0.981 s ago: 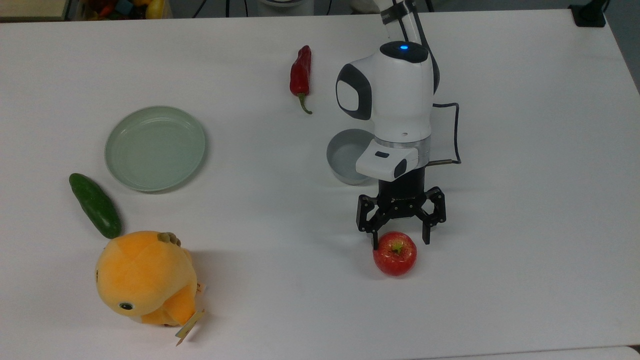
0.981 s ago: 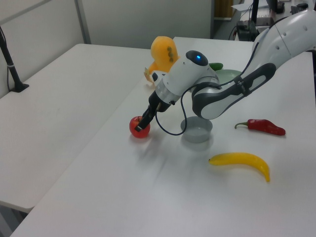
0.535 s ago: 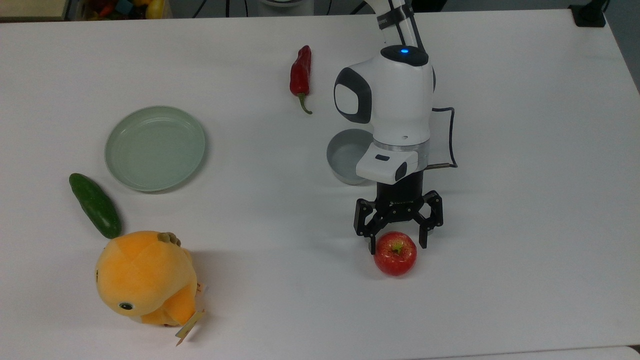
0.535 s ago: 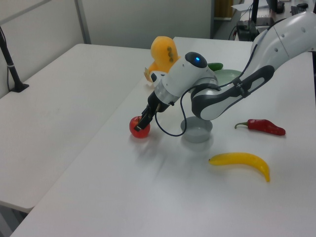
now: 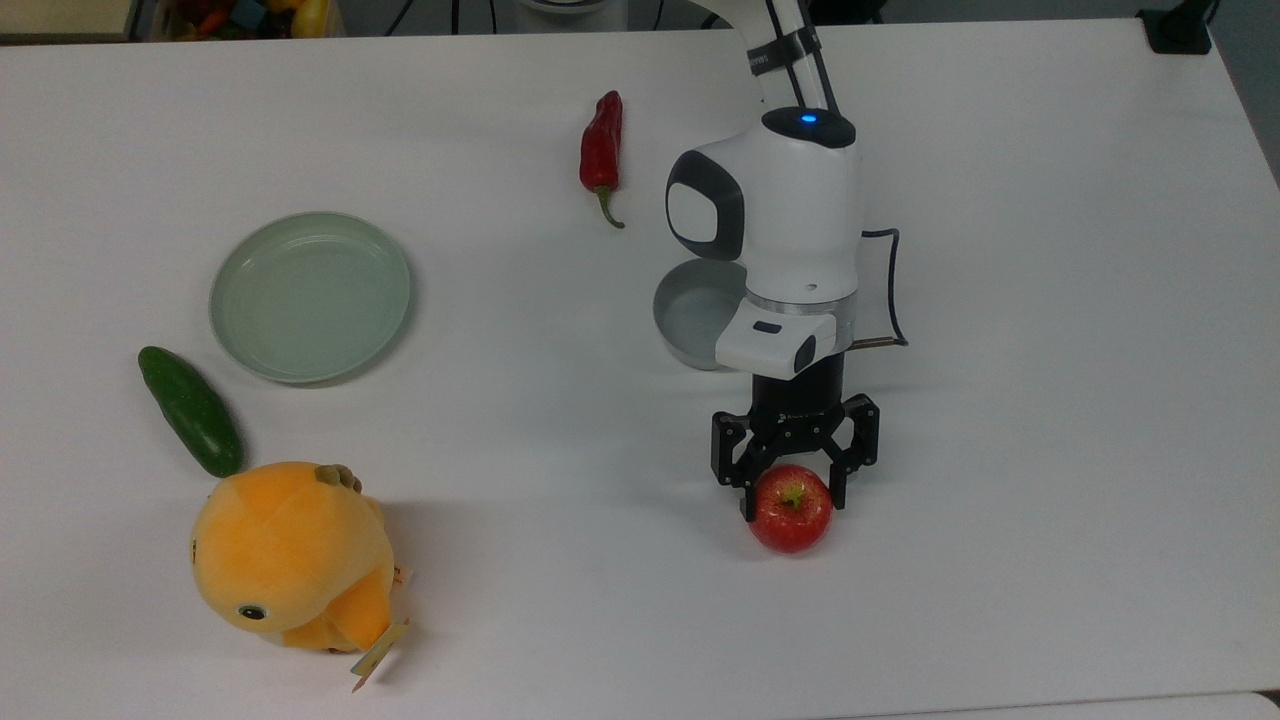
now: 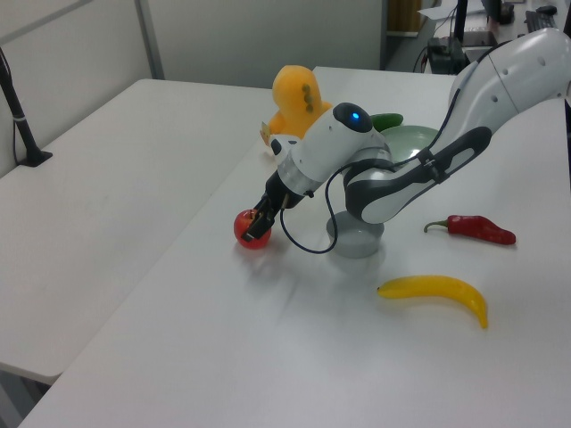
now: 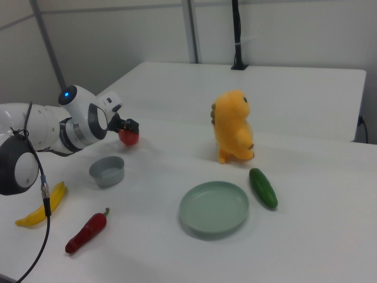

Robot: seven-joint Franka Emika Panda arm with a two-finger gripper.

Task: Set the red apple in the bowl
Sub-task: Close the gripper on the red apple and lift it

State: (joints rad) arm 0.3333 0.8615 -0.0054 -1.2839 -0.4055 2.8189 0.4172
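Observation:
My gripper needs to put the red apple point(image 6: 245, 231) in the grey bowl point(image 6: 357, 239), so it will grab the apple by its round sides next.
The red apple point(image 5: 790, 512) sits on the white table, at the top view's lower middle. My gripper point(image 5: 792, 497) points down over it, open, with one finger on each side of the fruit and close to its skin; I cannot tell whether they touch it. In the left view the gripper point(image 6: 257, 223) covers part of the apple point(image 6: 245, 231). The right view has the apple point(image 7: 129, 138) at the gripper's fingertips point(image 7: 125, 128). The grey bowl point(image 5: 683, 305) stands empty behind the gripper, partly under the arm's wrist, and also appears as the bowl point(image 6: 357, 243) and the bowl point(image 7: 107, 170).
A red chili point(image 5: 601, 145) lies beyond the bowl. A pale green plate point(image 5: 310, 296), a cucumber point(image 5: 190, 410) and an orange plush toy point(image 5: 290, 555) occupy the top view's left. A banana point(image 6: 437, 290) lies near the chili in the left view.
The gripper has come lower over the apple and its fingers have narrowed toward the fruit's sides. The wrist has shifted slightly toward the apple. The apple has stayed in place.

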